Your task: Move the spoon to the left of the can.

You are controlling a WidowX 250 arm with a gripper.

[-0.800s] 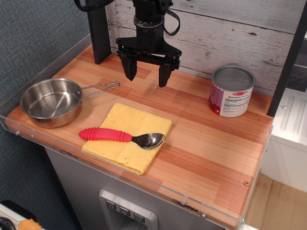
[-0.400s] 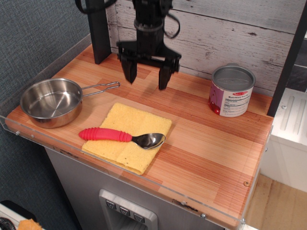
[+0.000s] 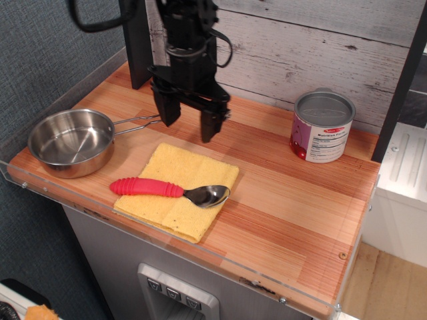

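Note:
The spoon needs to go beside the can point(image 3: 323, 126), so the robot's gripper should first grab it by its red ribbed handle point(image 3: 147, 187).
The spoon point(image 3: 168, 190) has a red-pink ribbed handle and a shiny metal bowl. It lies flat on a yellow cloth point(image 3: 179, 190) near the table's front edge, handle to the left, bowl to the right. The can point(image 3: 323, 126) stands upright at the back right, silver top, white and dark-red label. My gripper point(image 3: 187, 129) is open and empty. It hangs above the table just behind the cloth's back edge, above and behind the spoon and well left of the can.
A round steel pan point(image 3: 71, 141) with a wire handle sits at the left, its handle pointing toward the gripper. A dark post point(image 3: 137, 43) stands at the back left. A clear low rim point(image 3: 167, 241) runs along the table's front edge.
My gripper has moved left and forward and come lower, toward the cloth and spoon. It stays open. The spoon, can and pan have not moved.

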